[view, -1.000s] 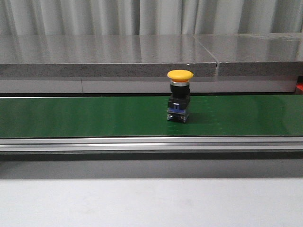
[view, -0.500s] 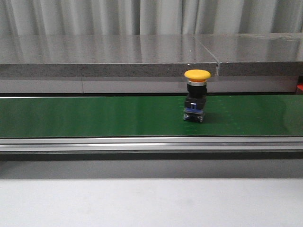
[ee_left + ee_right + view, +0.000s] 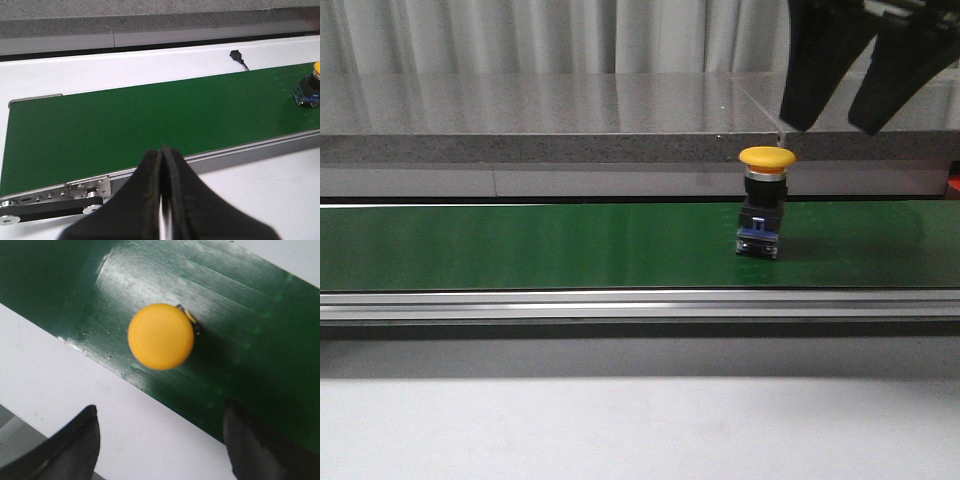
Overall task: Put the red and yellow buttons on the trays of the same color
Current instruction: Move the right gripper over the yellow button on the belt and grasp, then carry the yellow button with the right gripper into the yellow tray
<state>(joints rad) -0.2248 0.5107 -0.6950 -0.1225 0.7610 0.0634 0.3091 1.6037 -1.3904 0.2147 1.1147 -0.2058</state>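
Note:
My right gripper's fingers hang above and beside the yellow button's cap [image 3: 767, 159], so it is too early to close and closing now would miss. The fingers go lower first.
A yellow button [image 3: 766, 205] with a black and blue base stands upright on the green conveyor belt [image 3: 520, 245], right of centre. It also shows from above in the right wrist view [image 3: 161, 336] and at the edge of the left wrist view [image 3: 310, 90]. My right gripper [image 3: 836, 122] is open and hangs above and to the right of the button; in its own wrist view [image 3: 160, 417] the fingers are wide apart with nothing between them. My left gripper [image 3: 163, 152] is shut and empty, near the belt's front rail. A red object is in view at the far right edge of the front view, behind the belt.
A grey stone ledge [image 3: 550, 120] runs behind the belt. An aluminium rail [image 3: 620, 303] borders the belt's front, with white table [image 3: 620, 430] before it. The belt's end roller and bracket [image 3: 75, 192] show in the left wrist view, and a small black cable [image 3: 237, 56] lies behind the belt.
The yellow button has travelled to the right along the belt. My right gripper has come into the front view from above, open, over the button's right side.

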